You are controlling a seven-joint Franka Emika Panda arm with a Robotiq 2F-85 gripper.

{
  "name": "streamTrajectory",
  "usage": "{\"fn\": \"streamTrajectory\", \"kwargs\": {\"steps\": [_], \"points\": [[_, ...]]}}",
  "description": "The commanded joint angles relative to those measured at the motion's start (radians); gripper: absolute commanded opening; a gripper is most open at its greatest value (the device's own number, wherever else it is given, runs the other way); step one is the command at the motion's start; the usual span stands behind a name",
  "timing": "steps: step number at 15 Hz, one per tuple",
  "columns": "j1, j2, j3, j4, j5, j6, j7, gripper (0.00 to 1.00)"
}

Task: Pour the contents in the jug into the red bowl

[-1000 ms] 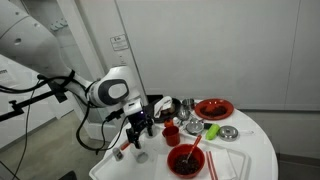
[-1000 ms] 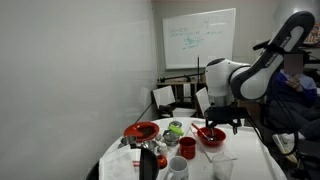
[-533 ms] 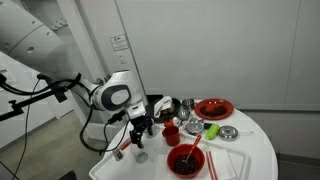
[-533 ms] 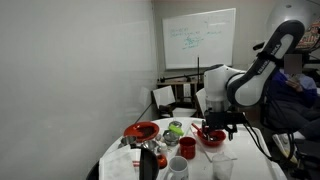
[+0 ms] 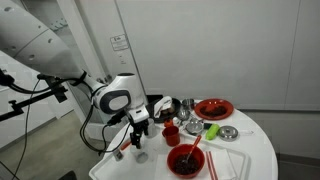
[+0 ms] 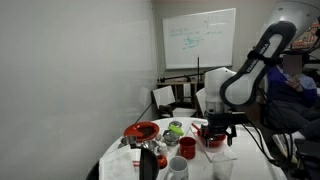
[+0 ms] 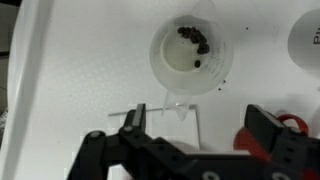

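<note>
The gripper grabs the jug by its handle next, which keeps the jug's opposite rim open to pour into the red bowl.
In the wrist view the jug (image 7: pixel 192 55), a small pale translucent cup with dark bits inside, stands upright on the white table just ahead of my gripper (image 7: pixel 198 125). The jaws are wide open and empty, one finger (image 7: pixel 130 122) to the left and one to the right, and they do not touch the jug. In an exterior view the gripper (image 5: pixel 138 130) hangs just above the jug (image 5: pixel 140 153) at the table's near-left part. The red bowl (image 5: pixel 186 160), deep with a dark inside, stands to the right. The red cup also shows beside the gripper (image 6: pixel 219 130).
A small red cup (image 5: pixel 171 133) stands between the gripper and the bowl. A flat red plate (image 5: pixel 214 108), a green item (image 5: pixel 211 130) and metal dishes sit further back. A white cup (image 6: pixel 178 167) and a white bottle (image 6: pixel 148 162) stand near the table's edge.
The arm has come down a little towards the table and the jug. The jaws stay open. Nothing on the table has moved.
</note>
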Motion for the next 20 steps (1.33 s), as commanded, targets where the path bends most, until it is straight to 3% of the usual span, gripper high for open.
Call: {"fn": "streamTrajectory", "kwargs": {"steps": [1, 10, 11, 12, 14, 20], "points": [[0.017, 0.043, -0.027, 0.031, 0.040, -0.019, -0.037, 1.00], [0.036, 0.111, -0.054, 0.066, 0.072, -0.020, -0.006, 0.98], [0.034, 0.117, -0.053, 0.070, 0.080, -0.022, -0.007, 0.74], [0.035, 0.121, -0.055, 0.071, 0.086, -0.018, -0.006, 0.73], [0.035, 0.126, -0.056, 0.075, 0.096, -0.019, -0.007, 0.60], [0.038, 0.135, -0.061, 0.082, 0.100, -0.023, -0.011, 0.13]]}}
